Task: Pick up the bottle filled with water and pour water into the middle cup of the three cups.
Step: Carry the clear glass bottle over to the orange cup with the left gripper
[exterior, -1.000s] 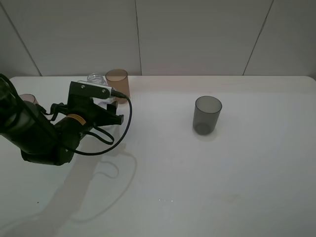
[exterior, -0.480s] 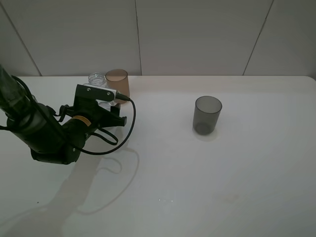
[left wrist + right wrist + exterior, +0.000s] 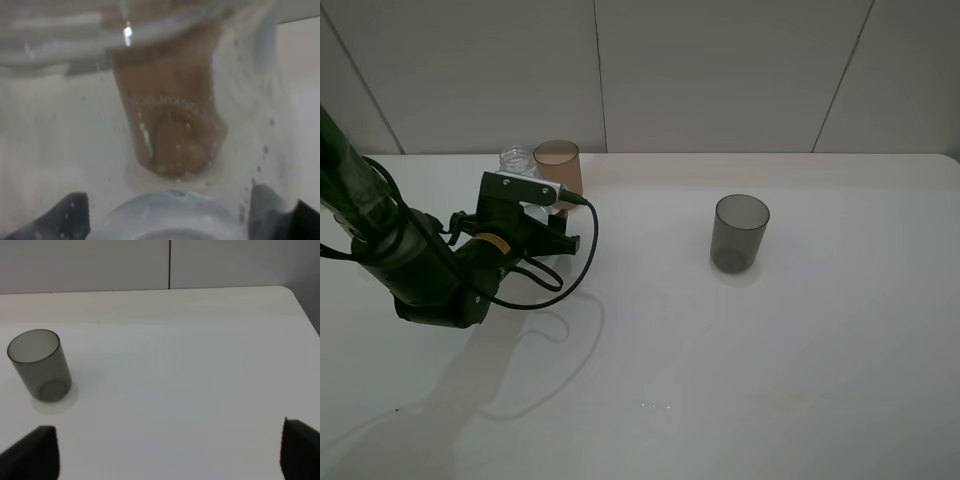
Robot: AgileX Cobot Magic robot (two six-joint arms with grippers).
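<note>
The left gripper grabs the clear bottle by its lower body (image 3: 538,212) next, to pour water into the amber-brown middle cup (image 3: 558,166).
The clear bottle (image 3: 517,160) stands at the back left of the table, touching or just beside the amber-brown middle cup (image 3: 558,166). My left gripper (image 3: 536,208) is right at the bottle's lower body. In the left wrist view the bottle (image 3: 60,125) fills the frame and the amber cup (image 3: 170,120) shows through it. The dark fingertips (image 3: 75,215) stand on either side of its base, jaws open. The smoky-grey cup (image 3: 740,232) stands alone to the right and also shows in the right wrist view (image 3: 39,365). The pinkish cup is hidden behind my left arm. My right gripper (image 3: 170,455) is open and empty.
The white table (image 3: 720,360) runs to a tiled wall at the back. Its right back corner (image 3: 287,290) shows in the right wrist view. A black cable (image 3: 582,250) loops off my left wrist.
My left arm has moved right and forward, closing in on the bottle, and now covers the pinkish cup. The bottle and the cups have not moved.
</note>
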